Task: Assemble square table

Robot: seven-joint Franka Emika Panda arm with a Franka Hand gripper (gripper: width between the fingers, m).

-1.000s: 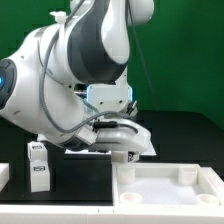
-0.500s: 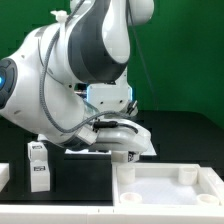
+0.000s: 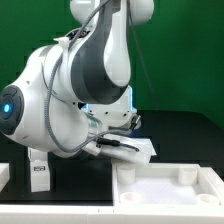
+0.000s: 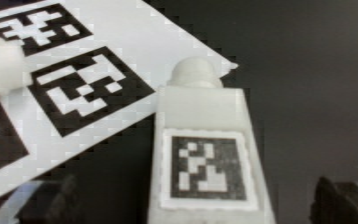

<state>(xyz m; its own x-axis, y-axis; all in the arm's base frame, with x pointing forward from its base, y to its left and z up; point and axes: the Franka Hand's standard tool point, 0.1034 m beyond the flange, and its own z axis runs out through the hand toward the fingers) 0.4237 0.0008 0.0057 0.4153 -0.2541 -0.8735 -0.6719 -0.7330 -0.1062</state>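
Observation:
The tagged leg is between my fingers in the wrist view, with one on either side of it, so my gripper should close on the leg.
The square table's top (image 3: 170, 186), a white tray with a raised rim and round sockets, lies at the exterior view's lower right. One white leg (image 4: 201, 150) with a black-and-white tag lies on the black table, right under my wrist. My gripper (image 4: 197, 206) is open and straddles this leg, with a dark finger (image 4: 51, 205) on one side and the other finger (image 4: 345, 198) across from it, both apart from the leg. In the exterior view the gripper (image 3: 127, 150) hangs low just behind the top's far left corner. Another tagged leg (image 3: 38, 170) stands at the exterior view's left.
The marker board (image 4: 78, 75) with its large tags lies flat right beside the leg under my wrist. A small white part (image 3: 3, 175) sits at the exterior view's far left edge. The arm's bulky body (image 3: 70, 90) fills the middle of the exterior view.
The arm has shifted its pose and the wrist has dropped slightly toward the table. The jaws have stayed open.

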